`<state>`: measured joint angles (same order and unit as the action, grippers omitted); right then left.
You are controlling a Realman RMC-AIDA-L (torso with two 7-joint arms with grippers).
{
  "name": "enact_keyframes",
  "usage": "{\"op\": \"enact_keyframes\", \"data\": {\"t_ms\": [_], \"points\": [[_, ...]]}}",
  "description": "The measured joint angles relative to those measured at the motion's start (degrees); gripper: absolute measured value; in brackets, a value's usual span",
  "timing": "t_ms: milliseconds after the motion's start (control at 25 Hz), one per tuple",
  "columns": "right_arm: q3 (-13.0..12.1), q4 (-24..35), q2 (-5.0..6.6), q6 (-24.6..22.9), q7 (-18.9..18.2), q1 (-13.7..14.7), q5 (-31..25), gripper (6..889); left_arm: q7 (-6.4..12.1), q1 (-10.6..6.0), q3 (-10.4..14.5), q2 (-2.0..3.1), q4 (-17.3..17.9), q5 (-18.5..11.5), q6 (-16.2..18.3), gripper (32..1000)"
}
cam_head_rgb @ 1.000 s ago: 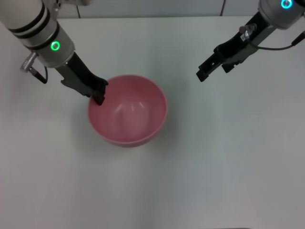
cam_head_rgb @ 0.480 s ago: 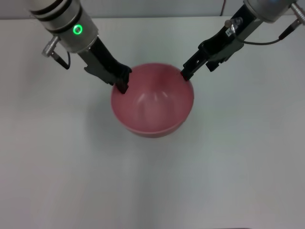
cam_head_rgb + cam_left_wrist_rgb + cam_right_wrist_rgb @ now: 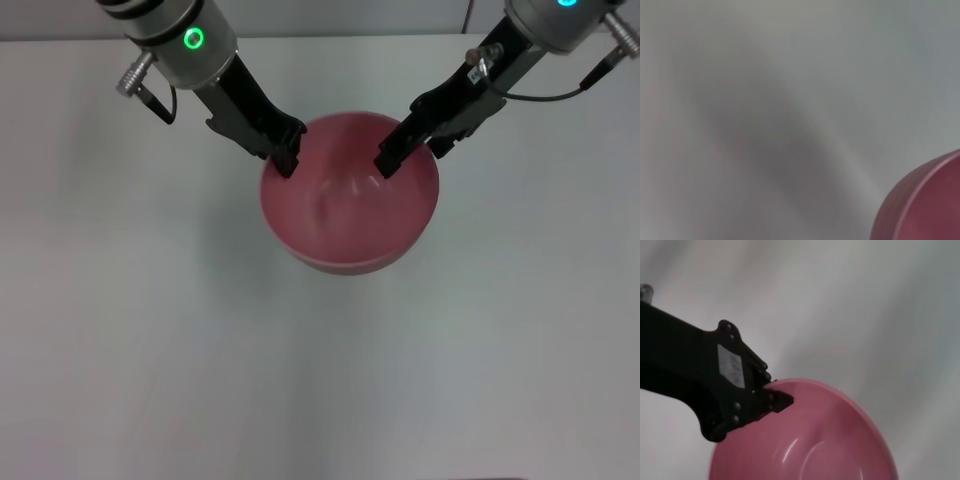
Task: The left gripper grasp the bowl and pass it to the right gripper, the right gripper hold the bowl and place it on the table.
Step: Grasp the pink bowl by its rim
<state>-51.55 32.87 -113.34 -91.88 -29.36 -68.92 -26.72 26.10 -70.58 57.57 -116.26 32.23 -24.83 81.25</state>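
My right gripper will take the bowl over and place it on the tabletop, so next it will grab the bowl (image 3: pixel 350 205) by its rim (image 3: pixel 434 161).
The glossy pink bowl (image 3: pixel 350 205) hangs a little above the white table (image 3: pixel 150 330), near the far middle. My left gripper (image 3: pixel 287 160), green-lit, is shut on the bowl's left rim. My right gripper (image 3: pixel 392 160), cyan-lit, is open, its tip over the bowl's far right rim and just inside the bowl. In the right wrist view the left gripper's black claw (image 3: pixel 771 400) pinches the rim of the bowl (image 3: pixel 830 440). The left wrist view shows only an edge of the bowl (image 3: pixel 927 205) over the table (image 3: pixel 765 100).
The table's far edge (image 3: pixel 330 36) runs just behind both arms. A thin black cable (image 3: pixel 560 95) loops off the right arm.
The left gripper has carried the bowl up and to the right. The right gripper has come in leftward and now reaches over the bowl's right rim.
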Motion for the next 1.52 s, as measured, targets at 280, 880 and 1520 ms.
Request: {"op": "enact_keyframes", "data": {"t_ms": [280,880,1520], "points": [[-0.5,-0.5,-0.58,0.0,-0.3,-0.1,0.3,876,0.0,-0.49,0.0,-0.12,0.1,-0.9,0.4,50],[-3.1,-0.5,-0.63,1.3,-0.4,0.2,0.7,423,0.09,-0.94,0.2,-0.1,0.1,-1.4,0.5,52],[-3.7,-0.5,-0.47,2.1,-0.4,0.5,0.8,145,0.17,-1.34,0.1,-0.22,0.1,-1.5,1.0,53]]}}
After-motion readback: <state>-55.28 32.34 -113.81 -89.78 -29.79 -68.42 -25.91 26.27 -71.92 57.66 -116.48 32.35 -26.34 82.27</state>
